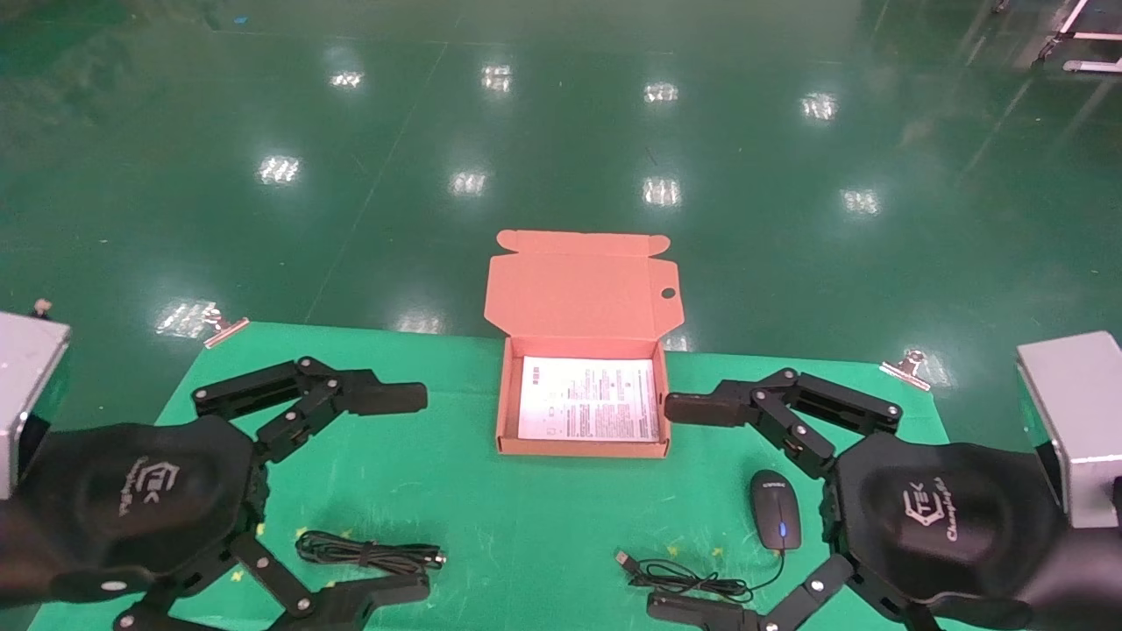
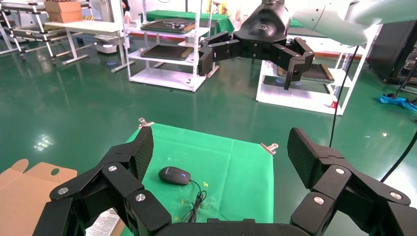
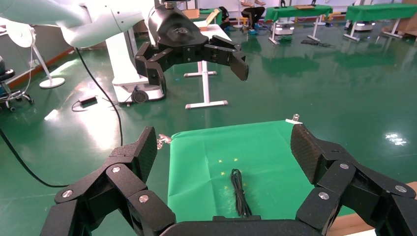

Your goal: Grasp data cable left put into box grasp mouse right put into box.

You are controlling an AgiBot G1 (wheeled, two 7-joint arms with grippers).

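Note:
I will next grab the data cable by its banded middle (image 1: 368, 552) with my left gripper, as a band holds the cable's loose loops tightly together.
The box (image 1: 583, 449) lies open at the back middle of the green cloth, lid (image 1: 578, 287) tipped back, a white leaflet inside. The data cable (image 1: 368, 554) (image 3: 239, 194) is a banded black bundle at the front left. On the front right sits the mouse (image 1: 776, 521) (image 2: 174, 175), its thin cord (image 1: 692, 578) coiled toward the front. My left gripper (image 1: 408, 495) (image 2: 221, 152) hovers open above the cable's side, holding nothing. My right gripper (image 1: 682, 506) (image 3: 223, 147) hovers open near the mouse, also holding nothing.
The green cloth (image 1: 526, 526) covers a small table, held by metal clips (image 1: 226, 329) (image 1: 907, 366) at the far corners. The grey blocks (image 1: 26, 368) (image 1: 1074, 412) off each side are parts of my own arms. Shiny green floor lies beyond the far edge.

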